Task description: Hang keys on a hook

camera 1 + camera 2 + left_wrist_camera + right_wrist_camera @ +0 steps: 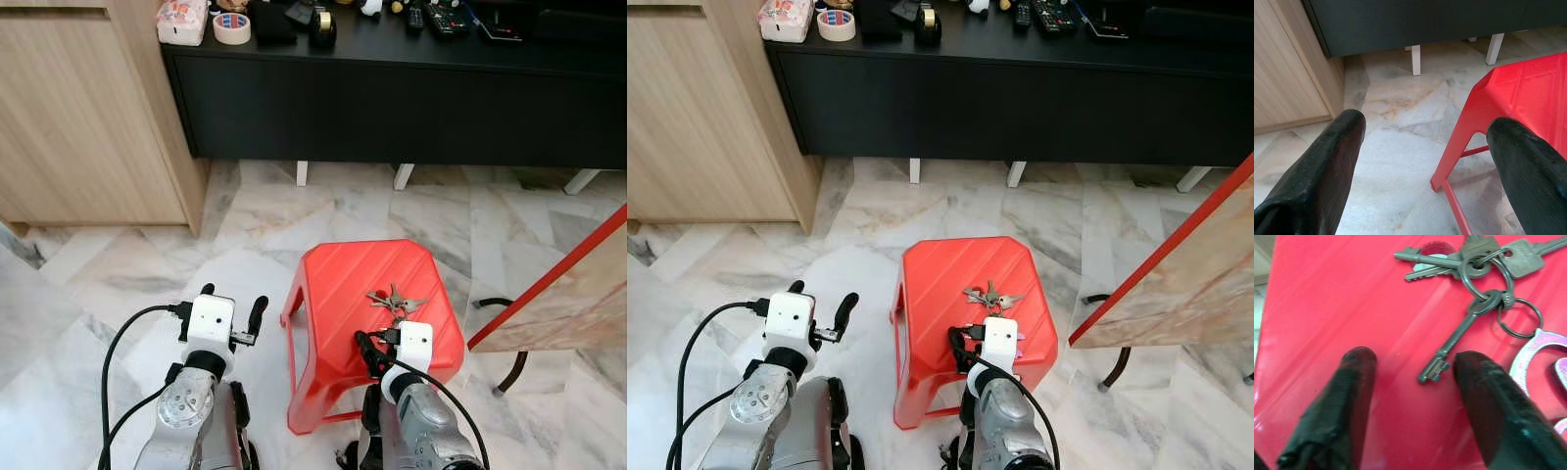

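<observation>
The long thin key should next be picked up by its toothed tip [1435,368] with my right gripper, so the ring [1486,276] stays free to slip onto a hook.
A bunch of metal keys [395,299] on linked rings, with a pale pink tag, lies on top of a red plastic stool [333,279]. My right gripper [380,339] hovers low over the stool's near side, just short of the keys. In the right wrist view it [1415,364] is open, its fingertips [1359,363] resting near the red surface, and the long key [1454,340] points into the gap between them. My left gripper [233,300] is open over the marble floor, left of the stool, holding nothing.
A long black cabinet [392,98] on white legs stands behind the stool, with tape rolls, boxes and remotes on top. A light wooden cabinet [78,117] stands at the left. A red-edged board [558,294] leans in at the right, with dark tubular legs [509,362] beneath it.
</observation>
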Motion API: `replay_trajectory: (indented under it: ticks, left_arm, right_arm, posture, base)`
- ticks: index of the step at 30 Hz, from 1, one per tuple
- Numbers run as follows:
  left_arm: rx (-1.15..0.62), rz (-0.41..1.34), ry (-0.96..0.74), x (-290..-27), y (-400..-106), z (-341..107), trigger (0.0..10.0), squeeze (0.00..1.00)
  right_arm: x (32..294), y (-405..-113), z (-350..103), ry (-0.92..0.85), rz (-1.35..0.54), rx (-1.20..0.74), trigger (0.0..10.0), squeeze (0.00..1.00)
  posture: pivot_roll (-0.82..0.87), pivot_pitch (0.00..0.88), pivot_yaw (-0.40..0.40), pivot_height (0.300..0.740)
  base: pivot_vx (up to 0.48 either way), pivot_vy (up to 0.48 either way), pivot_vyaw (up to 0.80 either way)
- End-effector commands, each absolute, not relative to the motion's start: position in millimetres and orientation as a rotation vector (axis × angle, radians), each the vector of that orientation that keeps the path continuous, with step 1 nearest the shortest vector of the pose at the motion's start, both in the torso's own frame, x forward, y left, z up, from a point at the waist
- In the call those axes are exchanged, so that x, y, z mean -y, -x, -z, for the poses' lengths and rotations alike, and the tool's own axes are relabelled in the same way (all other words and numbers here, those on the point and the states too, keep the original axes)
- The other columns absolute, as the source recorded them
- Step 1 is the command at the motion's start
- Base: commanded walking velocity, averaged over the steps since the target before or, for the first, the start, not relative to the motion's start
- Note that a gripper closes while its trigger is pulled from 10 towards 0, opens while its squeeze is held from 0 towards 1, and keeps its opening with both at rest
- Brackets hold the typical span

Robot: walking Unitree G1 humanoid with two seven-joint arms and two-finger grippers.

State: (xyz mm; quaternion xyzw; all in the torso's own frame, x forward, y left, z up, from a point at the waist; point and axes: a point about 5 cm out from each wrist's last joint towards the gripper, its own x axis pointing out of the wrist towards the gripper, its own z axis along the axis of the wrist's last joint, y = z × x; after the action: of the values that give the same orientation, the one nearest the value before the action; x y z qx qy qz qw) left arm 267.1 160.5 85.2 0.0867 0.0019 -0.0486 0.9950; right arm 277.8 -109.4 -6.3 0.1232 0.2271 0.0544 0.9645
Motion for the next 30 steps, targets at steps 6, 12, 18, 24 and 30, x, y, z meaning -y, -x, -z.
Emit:
replay_trajectory:
  ticks: [6,12,18,24,30]
  left_arm:
    - [-0.004,0.098,-0.179,-158.8,-262.1,-83.3,10.0,0.00]
    - [-0.005,0.098,-0.179,-159.0,-261.9,-83.0,10.0,0.00]
    - [-0.005,0.098,-0.179,-159.0,-261.9,-83.0,10.0,0.00]
    - [-0.005,0.098,-0.179,-159.0,-261.9,-83.0,10.0,0.00]
    - [-0.005,0.098,-0.179,-159.0,-261.9,-83.0,10.0,0.00]
  right_arm:
    - [116.5,-271.6,16.9,-0.250,-0.072,-0.522,0.0,0.00]
    - [116.8,-271.6,17.1,-0.250,-0.070,-0.523,0.0,0.00]
    - [116.8,-271.6,17.1,-0.250,-0.070,-0.523,0.0,0.00]
    - [116.8,-271.6,17.1,-0.250,-0.070,-0.523,0.0,0.00]
    - [116.8,-271.6,17.1,-0.250,-0.070,-0.523,0.0,0.00]
  posture:
    - [0.12,0.202,-0.109,0.593]
    - [0.12,0.202,-0.109,0.593]
    - [0.12,0.202,-0.109,0.593]
    - [0.12,0.202,-0.109,0.593]
    - [0.12,0.202,-0.109,0.593]
  base:
    - [0.000,0.000,0.00]
    - [0.000,0.000,0.00]
    - [0.000,0.000,0.00]
    - [0.000,0.000,0.00]
    - [0.000,0.000,0.00]
